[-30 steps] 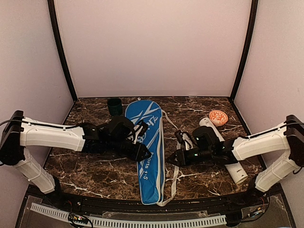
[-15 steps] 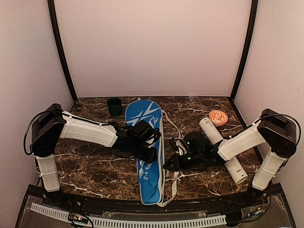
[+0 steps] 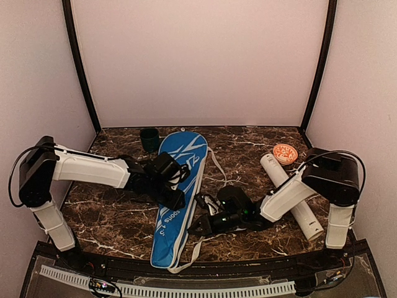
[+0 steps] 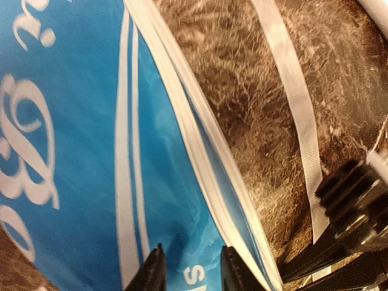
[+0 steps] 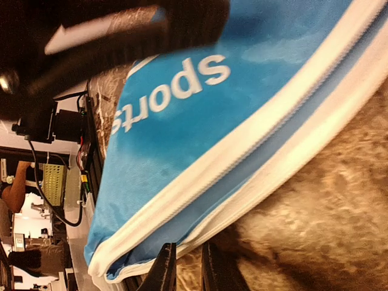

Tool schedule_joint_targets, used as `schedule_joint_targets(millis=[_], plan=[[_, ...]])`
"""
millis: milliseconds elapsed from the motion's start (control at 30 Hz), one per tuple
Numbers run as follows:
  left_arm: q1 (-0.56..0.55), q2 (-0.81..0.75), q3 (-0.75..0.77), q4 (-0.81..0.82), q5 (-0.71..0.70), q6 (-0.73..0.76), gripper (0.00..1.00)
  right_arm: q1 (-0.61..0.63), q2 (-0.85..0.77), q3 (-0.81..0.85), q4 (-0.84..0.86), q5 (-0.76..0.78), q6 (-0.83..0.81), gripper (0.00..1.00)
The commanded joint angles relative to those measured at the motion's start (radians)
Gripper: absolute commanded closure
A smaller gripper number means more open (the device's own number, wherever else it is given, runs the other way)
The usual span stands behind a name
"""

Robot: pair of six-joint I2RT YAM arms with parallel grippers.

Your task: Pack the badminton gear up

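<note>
My left gripper grabs the blue bag by its white zipper edge [image 3: 199, 180] [image 4: 194, 138] next, and the rest of the zipper stays free for my right gripper.
The blue racket bag [image 3: 166, 239] with white lettering lies slanted down the middle of the table. My left gripper [image 3: 180, 200] rests on its middle. In the left wrist view the jaws [image 4: 193, 273] stand apart with creased blue bag fabric [image 4: 73, 121] between the tips. My right gripper [image 3: 193, 228] is at the bag's right edge. In the right wrist view [image 5: 187, 270] its jaws are nearly together against the bag's white trim [image 5: 200, 133]. The long white tube [image 3: 273, 167] lies at the right, under my right arm. No rackets or shuttlecocks show.
A small dark cup [image 3: 149, 138] stands at the back, left of the bag's top. An orange round lid [image 3: 285, 153] lies at the back right. The bag's white strap [image 3: 217, 162] trails over the table to the right of the bag; it also shows in the left wrist view [image 4: 291, 91].
The bag's near end has swung to the left, so the bag now lies slanted. My right gripper has moved left along with it. My left gripper has shifted slightly left on the bag.
</note>
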Motion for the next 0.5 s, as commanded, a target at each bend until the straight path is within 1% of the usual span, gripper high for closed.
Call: schedule_joint_targets(millis=[0, 67, 133, 200, 300, 400, 467], plan=[[0.066, -0.120, 0.004, 0.083, 0.069, 0.038, 0.61, 0.012, -0.041, -0.028, 0.145, 0.014, 0.042, 0.83], [0.096, -0.114, 0.034, 0.113, 0.086, 0.051, 0.52, -0.025, -0.115, -0.090, 0.147, 0.051, 0.026, 0.82], [0.103, -0.057, 0.121, 0.085, 0.044, 0.076, 0.48, -0.072, -0.195, -0.146, 0.124, 0.087, 0.001, 0.81], [0.104, 0.013, 0.213, 0.046, -0.001, 0.094, 0.47, -0.118, -0.266, -0.171, 0.060, 0.115, -0.043, 0.80], [0.104, 0.113, 0.329, 0.018, -0.042, 0.104, 0.46, -0.179, -0.338, -0.157, -0.093, 0.162, -0.122, 0.79], [0.104, 0.224, 0.451, -0.040, -0.089, 0.105, 0.46, -0.231, -0.377, -0.126, -0.188, 0.206, -0.181, 0.79], [0.104, 0.283, 0.503, -0.065, -0.119, 0.106, 0.46, -0.253, -0.377, -0.096, -0.239, 0.244, -0.210, 0.78]])
